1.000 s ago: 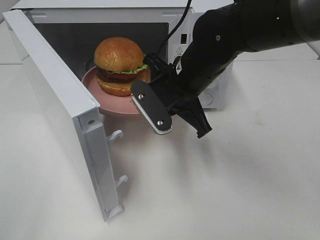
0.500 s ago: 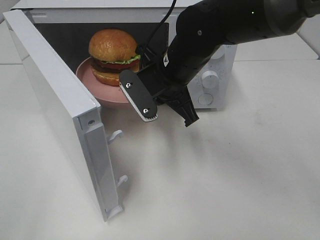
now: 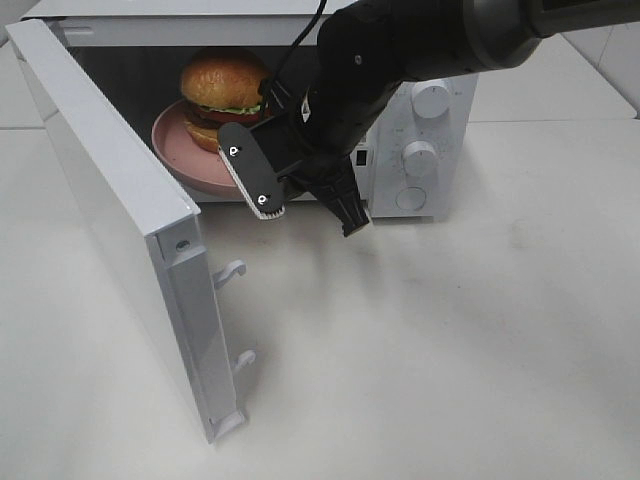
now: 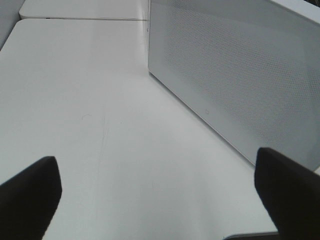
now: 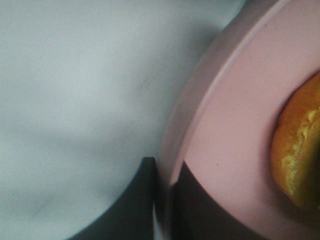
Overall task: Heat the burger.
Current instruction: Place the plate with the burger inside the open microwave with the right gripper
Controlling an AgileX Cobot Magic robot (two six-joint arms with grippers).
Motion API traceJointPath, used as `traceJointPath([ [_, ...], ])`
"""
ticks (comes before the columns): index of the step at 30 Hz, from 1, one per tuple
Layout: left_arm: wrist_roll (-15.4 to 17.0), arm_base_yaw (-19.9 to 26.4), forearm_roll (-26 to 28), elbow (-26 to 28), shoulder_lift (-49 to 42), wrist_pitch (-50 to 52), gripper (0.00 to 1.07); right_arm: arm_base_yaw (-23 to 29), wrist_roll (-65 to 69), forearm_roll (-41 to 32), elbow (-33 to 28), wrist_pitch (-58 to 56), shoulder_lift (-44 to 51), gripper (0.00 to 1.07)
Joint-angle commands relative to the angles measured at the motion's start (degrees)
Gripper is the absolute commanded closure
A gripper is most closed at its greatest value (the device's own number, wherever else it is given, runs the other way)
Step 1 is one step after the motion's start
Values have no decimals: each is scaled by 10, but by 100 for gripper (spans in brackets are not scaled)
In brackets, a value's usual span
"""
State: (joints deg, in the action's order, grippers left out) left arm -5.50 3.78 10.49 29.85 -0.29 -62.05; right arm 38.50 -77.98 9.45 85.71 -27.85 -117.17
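My right gripper needs to hold on to the pink plate and move it about 7 cm farther into the microwave and about 1 cm down, until the plate is flat inside, before letting go. The plate is tilted, with its near rim over the microwave's front edge.
The burger, with a golden-brown bun and green lettuce, sits on a round pink plate inside the open mouth of the white microwave. My right gripper reaches in from the right, beside the burger. In the right wrist view it is shut on the plate's rim, with the edge of the bun close by. My left gripper is open and empty over the bare table. It does not show in the exterior high view.
The microwave door stands wide open on the left, its latch hooks pointing right. Its perforated outer face shows in the left wrist view. The dials are on the right panel. White table lies in front.
My right gripper has carried the plate and burger up and to the left, deeper into the microwave cavity. The door has not moved.
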Motion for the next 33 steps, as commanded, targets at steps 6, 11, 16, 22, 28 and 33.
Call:
traceJointPath([
  [6, -1, -3, 3, -1, -9, 7, 8, -3, 34, 28, 59, -4, -28, 107],
  [11, -1, -3, 2, -1, -9, 7, 8, -3, 46, 41, 88, -6, -45, 107],
  [16, -1, -3, 2, -1, -9, 7, 8, -3, 58, 50, 113, -6, -64, 107],
  [22, -1, -3, 2, -1, -9, 7, 8, -4, 58, 58, 141, -6, -81, 107],
  [28, -1, -3, 2, -1, -9, 7, 8, -4, 57, 68, 170, -6, -96, 107],
  [33, -1, -3, 1, -1, -9, 7, 8, -4, 53, 68, 186, -2, -109, 107],
])
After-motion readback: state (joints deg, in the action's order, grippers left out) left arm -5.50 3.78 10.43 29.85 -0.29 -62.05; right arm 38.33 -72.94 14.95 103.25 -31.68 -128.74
